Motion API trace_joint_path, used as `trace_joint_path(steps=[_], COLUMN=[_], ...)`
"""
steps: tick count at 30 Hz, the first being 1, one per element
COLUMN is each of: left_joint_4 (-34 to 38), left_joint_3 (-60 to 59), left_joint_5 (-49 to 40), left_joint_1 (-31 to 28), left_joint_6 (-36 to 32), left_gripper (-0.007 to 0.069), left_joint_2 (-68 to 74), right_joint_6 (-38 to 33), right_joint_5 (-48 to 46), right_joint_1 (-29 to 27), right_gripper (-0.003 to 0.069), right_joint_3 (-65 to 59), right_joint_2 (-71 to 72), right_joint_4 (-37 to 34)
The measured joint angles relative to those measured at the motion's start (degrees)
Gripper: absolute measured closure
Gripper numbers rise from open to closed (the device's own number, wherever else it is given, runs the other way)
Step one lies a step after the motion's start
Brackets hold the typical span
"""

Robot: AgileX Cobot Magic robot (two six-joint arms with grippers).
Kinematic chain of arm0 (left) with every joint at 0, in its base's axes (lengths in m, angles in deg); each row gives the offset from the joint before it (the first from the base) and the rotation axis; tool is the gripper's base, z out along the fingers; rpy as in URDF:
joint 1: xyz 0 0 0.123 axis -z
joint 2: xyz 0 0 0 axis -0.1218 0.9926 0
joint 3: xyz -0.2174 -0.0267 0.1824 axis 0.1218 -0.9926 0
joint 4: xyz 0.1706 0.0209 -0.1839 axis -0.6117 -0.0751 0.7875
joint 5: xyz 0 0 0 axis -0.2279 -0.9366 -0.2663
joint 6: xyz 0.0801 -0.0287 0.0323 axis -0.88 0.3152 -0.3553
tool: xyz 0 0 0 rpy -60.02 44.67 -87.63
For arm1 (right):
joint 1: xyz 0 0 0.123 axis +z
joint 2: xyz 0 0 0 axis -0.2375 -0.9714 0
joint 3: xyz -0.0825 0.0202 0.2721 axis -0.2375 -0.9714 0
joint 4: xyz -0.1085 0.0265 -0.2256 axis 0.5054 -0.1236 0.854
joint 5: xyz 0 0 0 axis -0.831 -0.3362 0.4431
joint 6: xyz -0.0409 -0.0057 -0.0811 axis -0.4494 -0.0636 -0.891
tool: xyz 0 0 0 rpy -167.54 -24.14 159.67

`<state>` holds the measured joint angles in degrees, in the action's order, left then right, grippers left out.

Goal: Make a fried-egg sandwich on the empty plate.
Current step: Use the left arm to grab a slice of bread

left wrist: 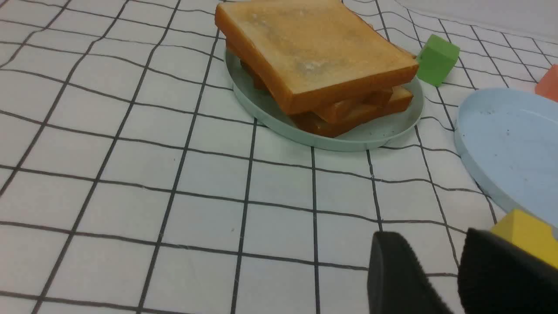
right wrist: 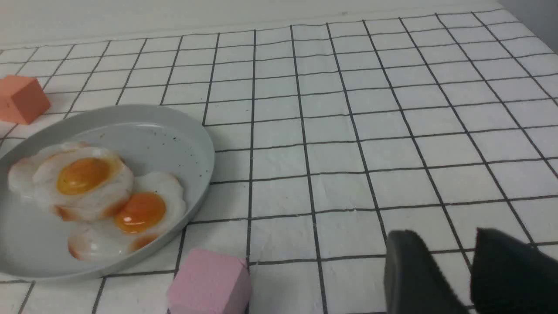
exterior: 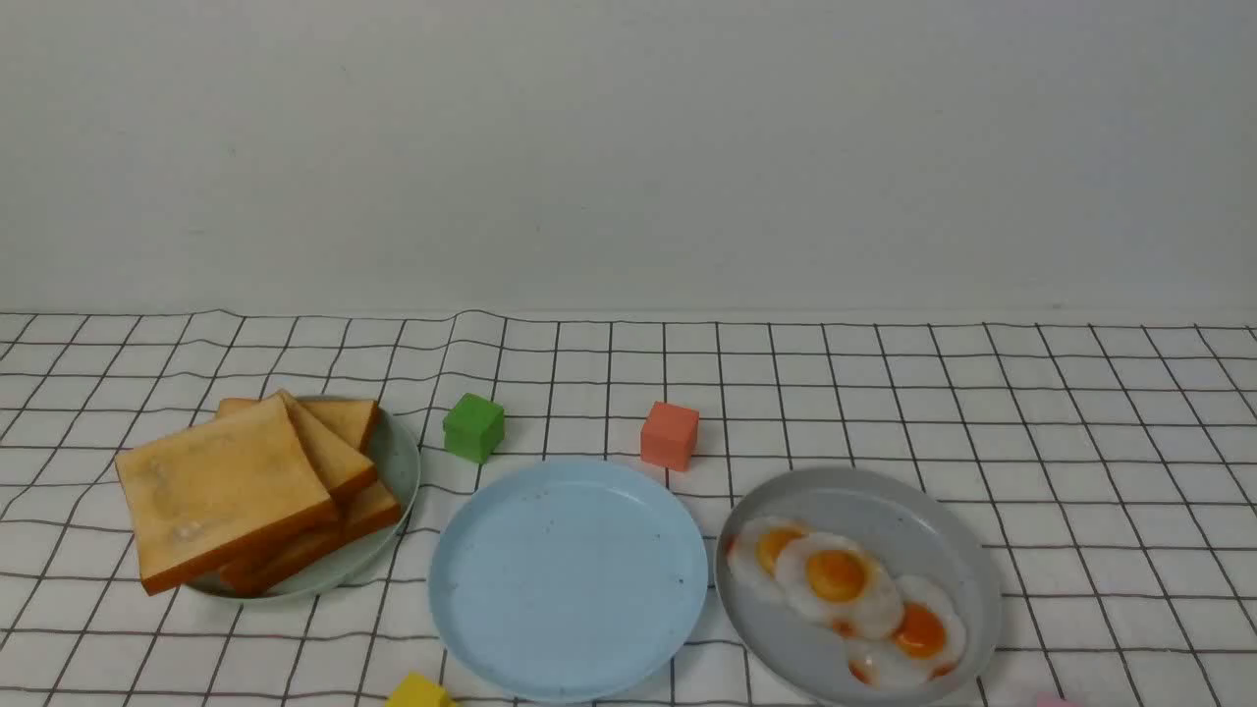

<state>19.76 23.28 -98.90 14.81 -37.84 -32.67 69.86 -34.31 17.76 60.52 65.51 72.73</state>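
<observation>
The toast slice is thin at the crust but wide across its browned side [exterior: 224, 485], so my left gripper needs to grab it by its crust edge [exterior: 134, 525] next.
The empty plate [exterior: 568, 579], light blue and bare, sits at the front middle of the checked cloth. It also shows in the left wrist view [left wrist: 510, 148]. Several toast slices [exterior: 236, 491] are stacked on a pale green plate [exterior: 398, 462] to its left. Three fried eggs [exterior: 840, 579] overlap on a grey plate [exterior: 884, 501] to its right. No fried-egg sandwich is in view. My left gripper [left wrist: 431, 237] hovers open over the cloth, short of the toast [left wrist: 314, 48]. My right gripper [right wrist: 442, 235] stands open over the cloth, apart from the eggs [right wrist: 87, 179]. Neither arm shows in the front view.
A green cube [exterior: 473, 427] and an orange cube [exterior: 670, 435] stand behind the blue plate. A yellow block [exterior: 417, 690] lies at the front edge beside the left gripper's finger [left wrist: 501, 270]. A pink block [right wrist: 209, 281] sits next to the grey plate [right wrist: 174, 131]. The cloth is wrinkled.
</observation>
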Motion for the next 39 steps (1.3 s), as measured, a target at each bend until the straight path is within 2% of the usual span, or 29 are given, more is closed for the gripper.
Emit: trace_joint_path(steps=[29,33,39], left_joint_4=[-0.24,-0.24,-0.24], left_joint_3=[0.00,0.00,0.00], left_joint_5=[0.00,0.05,6.55], left_joint_1=[0.00,0.00,0.00], left_joint_6=[0.00,0.00,0.00], left_gripper=[0.0386,0.0386,0.0386], left_joint_2=[0.00,0.00,0.00], right_joint_6=[0.00,0.00,0.00], right_joint_5=[0.27,2.52,13.32], right_joint_1=[0.00,0.00,0.00], right_gripper=[0.0421,0.0421,0.0421], right_joint_3=[0.00,-0.35,-0.55], right_joint_2=[0.00,0.00,0.00], right_joint_4=[0.00,0.00,0.00])
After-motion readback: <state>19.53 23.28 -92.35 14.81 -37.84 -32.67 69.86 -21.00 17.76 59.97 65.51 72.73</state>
